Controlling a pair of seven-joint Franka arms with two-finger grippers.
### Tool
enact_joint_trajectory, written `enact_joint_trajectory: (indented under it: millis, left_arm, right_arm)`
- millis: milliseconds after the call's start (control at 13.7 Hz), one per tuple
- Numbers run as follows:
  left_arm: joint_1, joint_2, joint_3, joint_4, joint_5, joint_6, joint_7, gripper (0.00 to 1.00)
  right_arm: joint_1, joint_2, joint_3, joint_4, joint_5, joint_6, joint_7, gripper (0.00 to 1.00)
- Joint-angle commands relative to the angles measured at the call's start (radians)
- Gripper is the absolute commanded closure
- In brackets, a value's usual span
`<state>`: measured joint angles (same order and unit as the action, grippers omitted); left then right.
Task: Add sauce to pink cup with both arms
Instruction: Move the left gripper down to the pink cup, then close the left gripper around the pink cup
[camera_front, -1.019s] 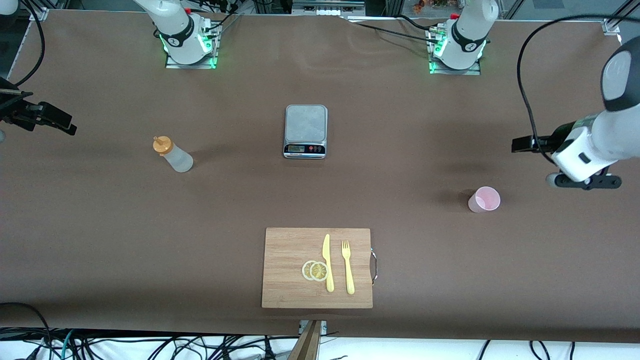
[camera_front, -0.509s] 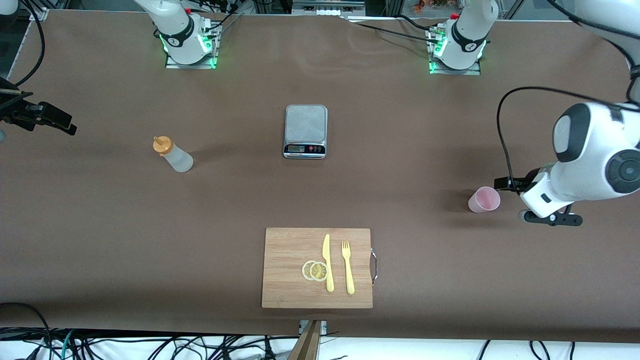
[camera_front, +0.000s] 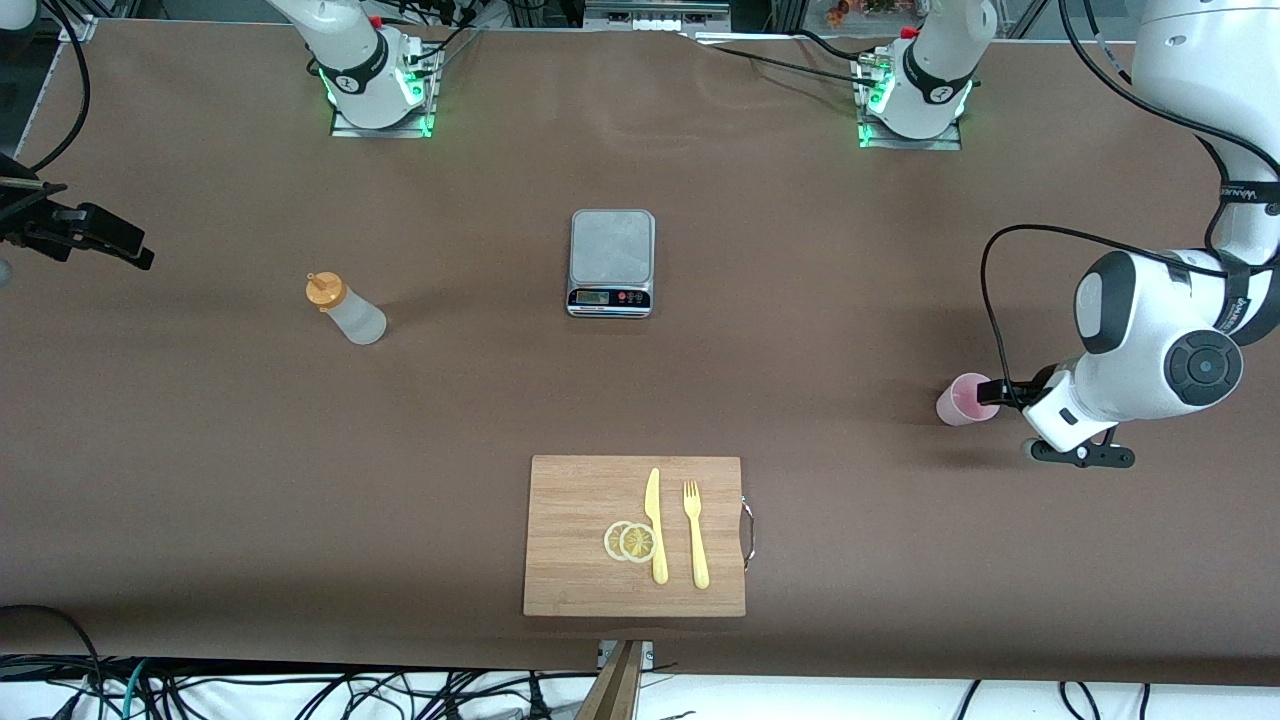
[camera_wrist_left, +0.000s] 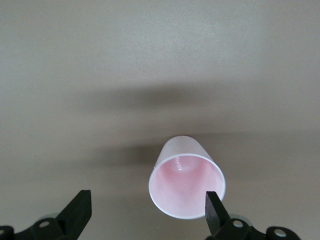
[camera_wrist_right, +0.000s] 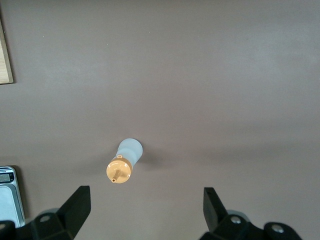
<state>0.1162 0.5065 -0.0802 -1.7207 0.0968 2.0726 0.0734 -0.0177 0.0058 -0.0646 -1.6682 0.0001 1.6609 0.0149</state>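
The fingers are above the pink cup's rim (camera_front: 966, 384), and one finger crosses it. My left gripper will go down first and then close on the cup (camera_front: 949, 408).
The pink cup (camera_front: 966, 400) stands upright toward the left arm's end of the table. My left gripper (camera_front: 1004, 391) is low beside it and open. In the left wrist view the pink cup (camera_wrist_left: 186, 184) sits off-centre in the gap of the left gripper (camera_wrist_left: 147, 216), its rim close to one fingertip (camera_wrist_left: 214, 209). The sauce bottle (camera_front: 346, 311), whitish with an orange cap, stands toward the right arm's end. My right gripper (camera_front: 132, 253) waits open above that table end. The right wrist view shows the sauce bottle (camera_wrist_right: 125, 163) just ahead of the right gripper (camera_wrist_right: 145, 211).
A kitchen scale (camera_front: 611, 262) stands mid-table. Nearer the front camera a wooden cutting board (camera_front: 572, 560) carries two lemon slices (camera_front: 630, 541), a yellow knife (camera_front: 655, 525) and a yellow fork (camera_front: 695, 533). Cables hang off the table's near edge.
The left arm has swung down and toward the pink cup, bringing its open gripper right up to it. The right arm, the bottle and the cup have not moved.
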Motion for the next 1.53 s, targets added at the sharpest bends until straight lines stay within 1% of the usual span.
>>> enact_joint_trajectory:
  millis: [0, 218, 437, 582, 728, 873, 946, 1165, 1237, 1456]
  left_arm:
    - [0.016, -0.011, 0.010, -0.063, 0.015, 0.082, 0.060, 0.01]
    - [0.016, 0.007, 0.010, -0.076, 0.015, 0.124, 0.062, 0.06]
    - [0.011, 0.014, 0.010, -0.082, 0.015, 0.127, 0.062, 0.08]
    - [0.007, 0.018, 0.010, -0.085, 0.015, 0.129, 0.063, 0.12]
    - [0.002, 0.021, 0.010, -0.089, 0.015, 0.129, 0.065, 0.23]
    - [-0.001, 0.026, 0.010, -0.089, 0.015, 0.129, 0.065, 0.39]
    - [-0.003, 0.026, 0.010, -0.089, 0.015, 0.129, 0.065, 0.50]
    - [-0.004, 0.027, 0.010, -0.088, 0.008, 0.129, 0.065, 0.90]
    - [-0.004, 0.029, 0.010, -0.088, 0.003, 0.129, 0.065, 1.00]
    - [-0.006, 0.026, 0.008, -0.073, -0.002, 0.118, 0.054, 1.00]
  right_arm:
    - [-0.010, -0.023, 0.011, -0.016, 0.001, -0.007, 0.008, 0.00]
    - [-0.010, -0.023, 0.011, -0.016, 0.001, -0.007, 0.008, 0.00]
    - [-0.010, -0.023, 0.011, -0.016, 0.001, -0.007, 0.008, 0.00]
    - [-0.010, -0.023, 0.011, -0.016, 0.001, -0.007, 0.008, 0.00]
    - [-0.010, -0.023, 0.011, -0.016, 0.001, -0.007, 0.008, 0.00]
    - [-0.010, -0.023, 0.011, -0.016, 0.001, -0.007, 0.008, 0.00]
    - [-0.010, -0.023, 0.011, -0.016, 0.001, -0.009, 0.008, 0.00]
    - [-0.010, -0.023, 0.011, -0.016, 0.001, -0.009, 0.008, 0.00]
    - [-0.010, -0.023, 0.011, -0.016, 0.001, -0.009, 0.008, 0.00]
    - [-0.010, -0.023, 0.011, -0.016, 0.001, -0.009, 0.008, 0.00]
